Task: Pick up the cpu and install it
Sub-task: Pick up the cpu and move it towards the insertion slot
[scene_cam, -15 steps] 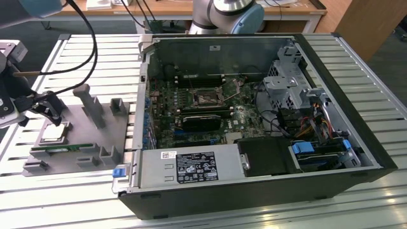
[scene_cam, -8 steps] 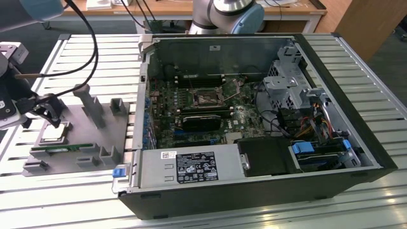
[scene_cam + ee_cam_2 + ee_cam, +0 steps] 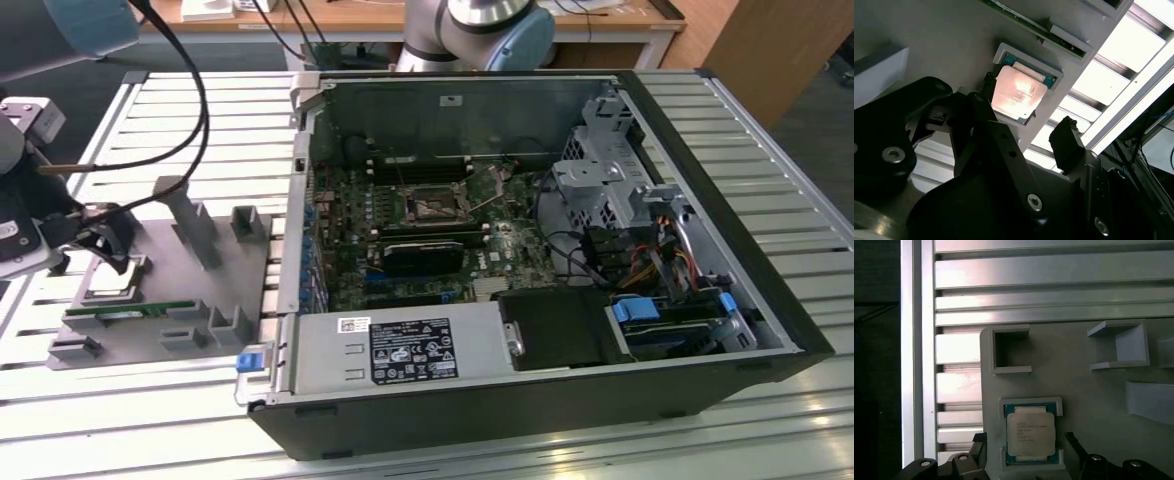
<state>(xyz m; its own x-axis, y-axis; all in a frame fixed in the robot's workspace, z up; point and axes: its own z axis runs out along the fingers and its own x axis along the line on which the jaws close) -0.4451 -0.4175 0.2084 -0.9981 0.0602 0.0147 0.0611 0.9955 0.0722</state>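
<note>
I should grab the cpu by its opposite side edges, along the silver lid, next. Then my gripper can install it in the motherboard's socket (image 3: pixel 430 205).
The cpu (image 3: pixel 1030 434), a small square chip with a silver top, lies flat in its framed pocket on the grey tray (image 3: pixel 1089 405). It also shows in the second wrist view (image 3: pixel 1018 92) and in the exterior view (image 3: pixel 112 292). My gripper (image 3: pixel 1026 442) is open just above it, one black finger (image 3: pixel 980 449) on each side of the chip and neither touching it. The exterior view puts the gripper (image 3: pixel 104 252) over the tray at that view's left. The motherboard's socket (image 3: pixel 430 205) sits inside the open computer case (image 3: pixel 534 260).
Upright posts (image 3: pixel 187 215) rise from the tray beside my gripper. A green memory stick (image 3: pixel 127 308) lies on the tray near the cpu pocket. An empty pocket (image 3: pixel 1010 350) is close by. The table is slatted metal (image 3: pixel 1054 285). Cables (image 3: pixel 200 90) hang above.
</note>
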